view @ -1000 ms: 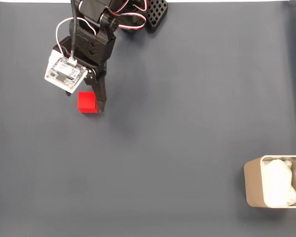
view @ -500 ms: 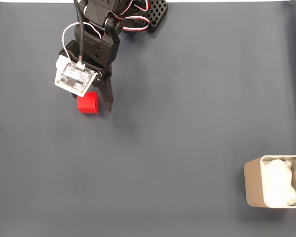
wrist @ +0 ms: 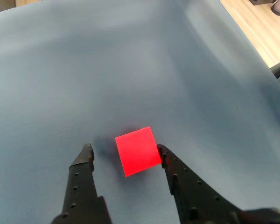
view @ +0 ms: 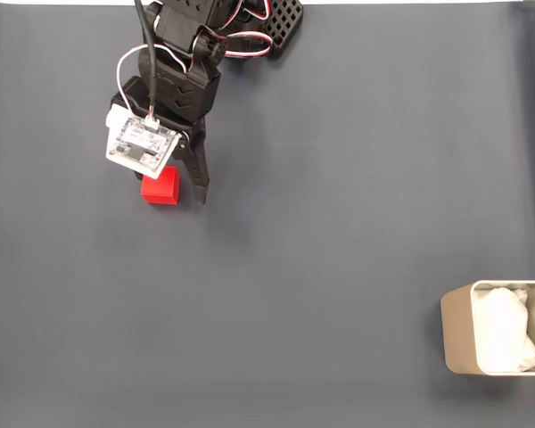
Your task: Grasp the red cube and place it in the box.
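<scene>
Next, my gripper grabs the opposite sides of the red cube [view: 161, 189], to place it in the beige box.
The red cube [view: 161, 189] lies on the dark blue mat at upper left of the fixed view, its top edge covered by my gripper's white board [view: 143, 144]. My gripper [view: 171, 192] is open and straddles the cube; one black finger [view: 199, 183] stands a little to the cube's right, the other is hidden under the board. In the wrist view the cube [wrist: 137, 150] sits between the fingers of the gripper [wrist: 125, 151], against the right finger [wrist: 170, 163] and apart from the left one. The beige box [view: 455, 339] with white lining [view: 504, 341] stands at the lower right edge.
A black perforated part of the arm's base [view: 282, 23] sits at the top edge. The wide stretch of blue mat [view: 321, 223] separates the cube from the box. In the wrist view, wooden floor [wrist: 259, 23] shows beyond the mat's far right edge.
The gripper has shifted right over the cube: the visible finger, first touching the cube's right side, now stands apart from it, and the white board covers the cube's top. The cube has not moved.
</scene>
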{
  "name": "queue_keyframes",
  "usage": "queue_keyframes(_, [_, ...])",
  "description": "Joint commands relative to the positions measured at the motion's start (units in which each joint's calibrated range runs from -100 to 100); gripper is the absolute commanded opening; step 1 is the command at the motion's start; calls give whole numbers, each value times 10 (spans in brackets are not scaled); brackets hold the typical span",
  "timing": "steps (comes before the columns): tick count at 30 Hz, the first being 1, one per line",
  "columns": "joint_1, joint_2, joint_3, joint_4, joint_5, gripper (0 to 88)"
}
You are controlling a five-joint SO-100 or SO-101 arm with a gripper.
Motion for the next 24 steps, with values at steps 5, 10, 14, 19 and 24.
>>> queue_keyframes(5, [-11, -9, -3, -5, -3, 321])
queue_keyframes(10, [-15, -14, -2, -4, -4, 321])
queue_keyframes(14, [-18, -20, 1, -3, -4, 321])
queue_keyframes(19, [-22, -31, 13, -3, -4, 321])
queue_keyframes(24, [-25, -40, 27, -3, 1, 318])
